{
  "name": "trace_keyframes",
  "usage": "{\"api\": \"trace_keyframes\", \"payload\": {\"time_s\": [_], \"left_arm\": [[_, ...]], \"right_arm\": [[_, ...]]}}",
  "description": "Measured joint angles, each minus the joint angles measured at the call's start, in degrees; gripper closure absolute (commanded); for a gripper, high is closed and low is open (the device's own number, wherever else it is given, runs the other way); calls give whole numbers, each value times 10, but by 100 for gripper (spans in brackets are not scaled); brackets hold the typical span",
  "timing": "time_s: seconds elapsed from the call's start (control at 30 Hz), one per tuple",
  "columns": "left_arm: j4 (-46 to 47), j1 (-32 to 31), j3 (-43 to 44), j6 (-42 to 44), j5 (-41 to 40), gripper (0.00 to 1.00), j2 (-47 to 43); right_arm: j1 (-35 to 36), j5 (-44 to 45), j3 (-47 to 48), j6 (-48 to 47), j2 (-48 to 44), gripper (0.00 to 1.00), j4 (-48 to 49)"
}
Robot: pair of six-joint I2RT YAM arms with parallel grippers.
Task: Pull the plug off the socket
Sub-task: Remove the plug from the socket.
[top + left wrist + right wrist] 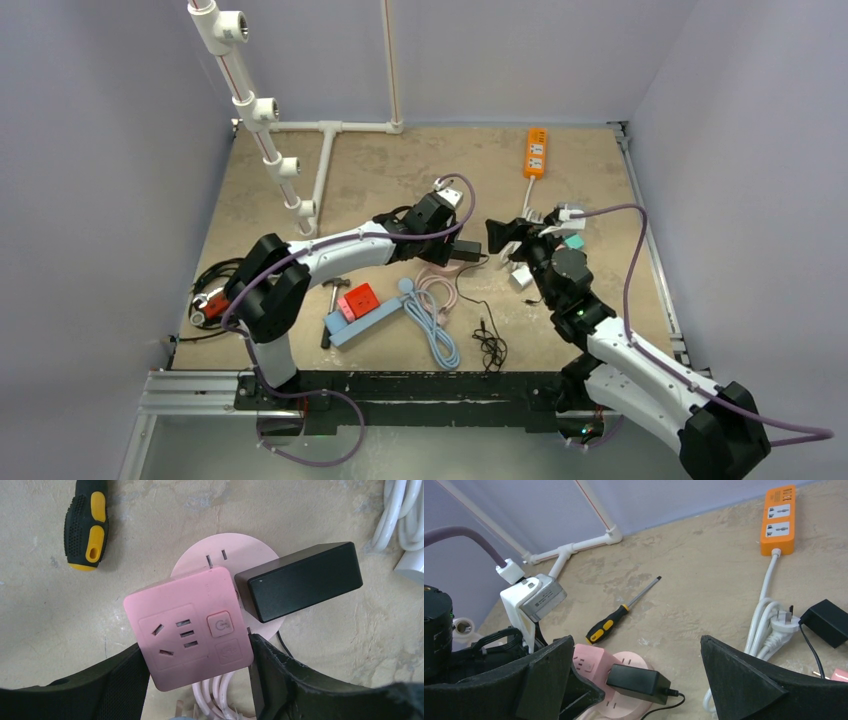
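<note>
The black plug needs to come off the socket, so my right gripper will grab the plug next by its sides at the lead end [473,251] [651,685] and pull.
The socket is a pink cube [185,625] standing on a round pink base [225,550], with pale pink cable coiled under it. A black plug block [300,580] is seated in the cube's right side, its thin black lead trailing off. My left gripper [197,647] straddles the cube from the near side, one finger against each flank, shut on it. The right wrist view shows the cube [591,662] and the plug [638,682] low between my right gripper's [636,640] wide-open fingers, which touch nothing. From above, the right gripper [507,238] hovers just right of the plug [465,250].
A black-and-yellow screwdriver [621,612] lies just beyond the socket. An orange power strip [537,152] sits at the back with its white cable and plug [781,625] to the right, beside another black adapter [829,622]. White pipes [325,130] run along the back left. A blue strip [365,320] and a red box [358,300] lie nearer.
</note>
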Motion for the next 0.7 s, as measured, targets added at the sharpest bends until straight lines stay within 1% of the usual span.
{"api": "trace_keyframes", "payload": {"time_s": [0.13, 0.2, 0.27, 0.37, 0.43, 0.53, 0.7], "left_arm": [[-30, 0, 11, 26, 0, 68, 0], [-46, 0, 18, 49, 4, 76, 0], [-59, 1, 23, 80, 10, 79, 0], [-53, 3, 17, 133, 22, 80, -5], [-48, 12, 6, 157, 44, 80, -13], [-54, 40, 3, 184, 81, 79, -17], [-77, 105, 1, 221, 151, 78, -25]], "right_arm": [[0, -32, 5, -16, 25, 1, 13], [0, -56, 7, -24, 39, 1, 22], [0, -82, 10, -28, 52, 1, 27], [0, -131, 19, -36, 81, 1, 30], [0, -159, 25, -38, 101, 1, 31], [0, -200, 29, -43, 136, 5, 32], [8, -256, 49, -54, 205, 10, 30]]}}
